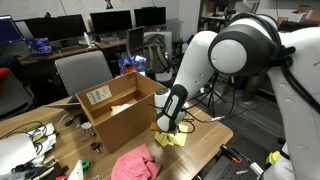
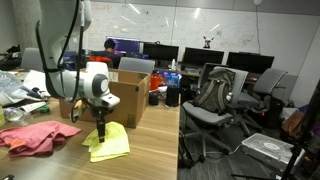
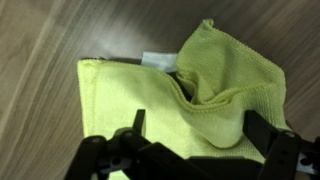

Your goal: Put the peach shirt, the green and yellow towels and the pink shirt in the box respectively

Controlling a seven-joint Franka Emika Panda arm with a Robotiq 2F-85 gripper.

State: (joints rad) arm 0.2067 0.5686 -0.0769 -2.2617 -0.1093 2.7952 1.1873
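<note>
The yellow towel's raised fold is between my gripper's fingers in the wrist view, so it is time to close, as closing now would catch it.
The yellow towel lies on the wooden table, one part bunched over a flat yellow layer with a white tag. It appears in both exterior views (image 1: 170, 138) (image 2: 108, 143). My gripper (image 3: 198, 120) hangs just above the towel, open, one finger on each side of the raised fold and nothing held; it also shows in both exterior views (image 1: 170, 123) (image 2: 102, 126). The brown box (image 1: 125, 115) (image 2: 128, 100) stands open just behind. The pink shirt (image 1: 135, 163) (image 2: 30, 135) lies crumpled on the table nearby. The peach shirt is inside the box.
Cables and clutter (image 1: 35, 140) crowd the table end beside the box. Office chairs (image 2: 215, 100) and desks with monitors (image 1: 110, 20) stand around. The table edge (image 2: 178, 140) runs close to the towel.
</note>
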